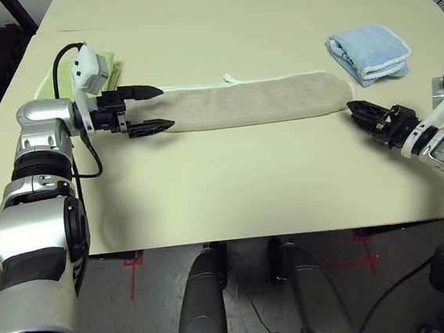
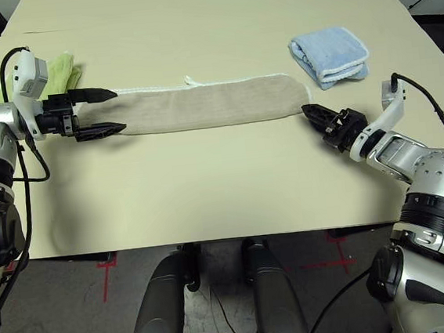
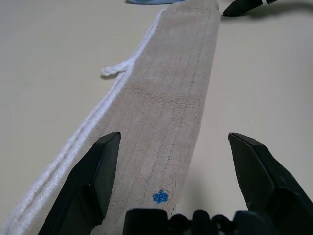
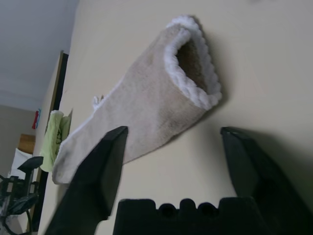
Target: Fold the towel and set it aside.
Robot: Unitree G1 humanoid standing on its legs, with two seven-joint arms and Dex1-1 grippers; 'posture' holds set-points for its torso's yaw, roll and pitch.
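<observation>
My right gripper pinches the towel's white-edged end (image 1: 348,91) (image 4: 195,73) next, since that end stands up off the table while the rest of the towel lies flat.
The beige towel (image 1: 255,102) lies across the middle of the table as a long narrow strip, folded lengthwise. White stitched edging runs along its far side, where a small white loop (image 1: 231,77) sticks out. My left gripper (image 1: 166,106) is open at the strip's left end, one finger over the cloth and the other off its near edge. The left wrist view shows the towel (image 3: 166,112) running away between those fingers (image 3: 105,166). My right gripper (image 1: 356,112) is open just off the right end. The right wrist view shows that rounded, white-edged end (image 4: 195,73) a little beyond the fingertips, with nothing between them.
A folded light blue towel (image 1: 370,52) sits at the back right, beyond my right gripper. A light green towel (image 1: 110,71) lies behind my left wrist at the back left. The table's front edge (image 1: 252,237) is close to my body.
</observation>
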